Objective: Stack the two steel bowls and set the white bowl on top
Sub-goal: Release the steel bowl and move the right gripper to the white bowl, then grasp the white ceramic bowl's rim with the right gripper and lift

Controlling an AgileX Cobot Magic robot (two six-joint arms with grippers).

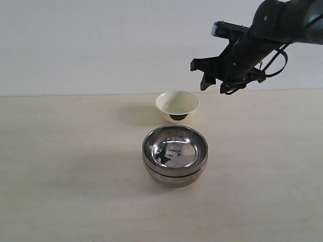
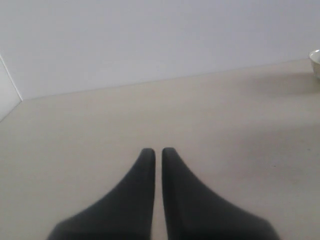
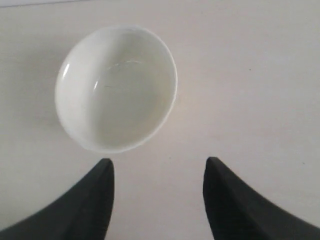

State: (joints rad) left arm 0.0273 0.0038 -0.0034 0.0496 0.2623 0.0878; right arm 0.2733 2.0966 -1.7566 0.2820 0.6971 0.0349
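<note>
I should next grip the white bowl with my right gripper by its thin rim [image 1: 199,103], because the bowl's round body is wider than the gap between the open fingers.
Two steel bowls [image 1: 174,155] sit nested one inside the other at the table's middle. Behind them stands the white bowl [image 1: 177,105], upright and empty, with a dark patch low on its side; it also shows in the upper left part of the right wrist view [image 3: 116,88]. My right gripper [image 1: 214,84] hangs open in the air above and to the right of the white bowl, its fingers wide apart [image 3: 157,165] with nothing between them. My left gripper [image 2: 155,151] is shut, empty, low over bare table. The white bowl's rim [image 2: 315,61] shows at that view's edge.
The pale wooden table [image 1: 60,166] stretches around the bowls, with a white wall [image 1: 101,45] behind it. A wall corner [image 2: 10,85] shows in the left wrist view.
</note>
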